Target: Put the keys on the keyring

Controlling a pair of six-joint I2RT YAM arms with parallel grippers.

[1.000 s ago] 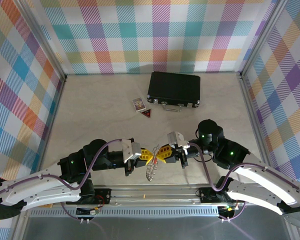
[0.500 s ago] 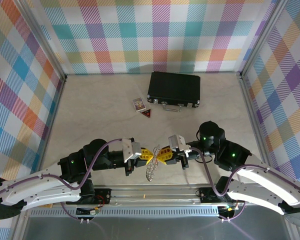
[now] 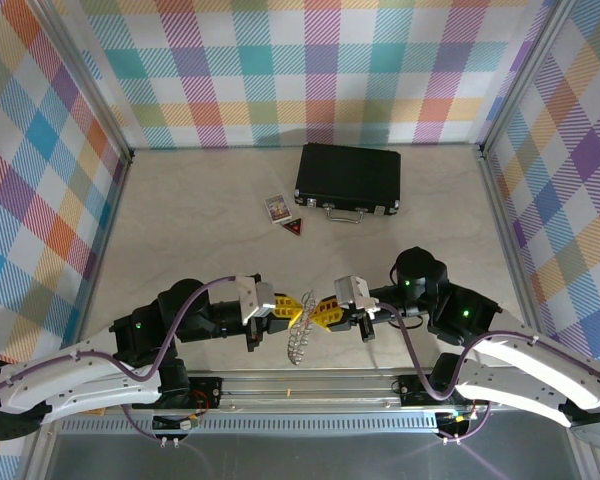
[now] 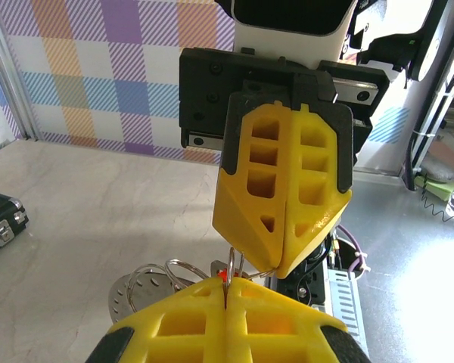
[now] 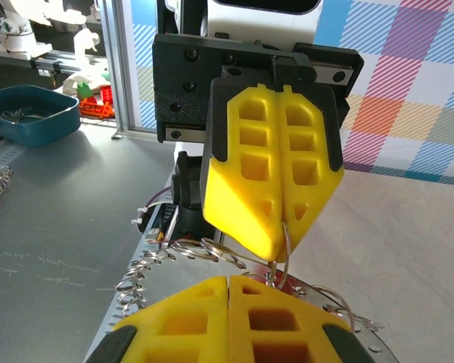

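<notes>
My right gripper should open now. My left gripper stays closed on the keyring's loop, so the metal disc with the rings would stay hanging.
Well above the table's near edge, my two yellow-fingered grippers meet tip to tip. The left gripper [image 3: 300,311] [image 4: 228,284] is shut on a loop of the keyring [image 4: 234,265], with the key's red head [image 4: 224,273] peeking out just behind that loop. The right gripper [image 3: 318,312] [image 5: 228,280] is shut on a thin wire of the same keyring [image 5: 234,257]. The rest of the keyring [image 3: 300,342], hung with many small silvery pieces, dangles below the fingertips. Most of the key is hidden.
A black case [image 3: 348,178] lies at the back of the table. A small printed card [image 3: 277,207] and a dark red triangular tag [image 3: 296,229] sit to its front left. Checked walls enclose three sides, and a metal rail [image 3: 310,385] runs along the near edge.
Both grippers have shifted slightly to the left together, still tip to tip. The keyring hangs between them as before.
</notes>
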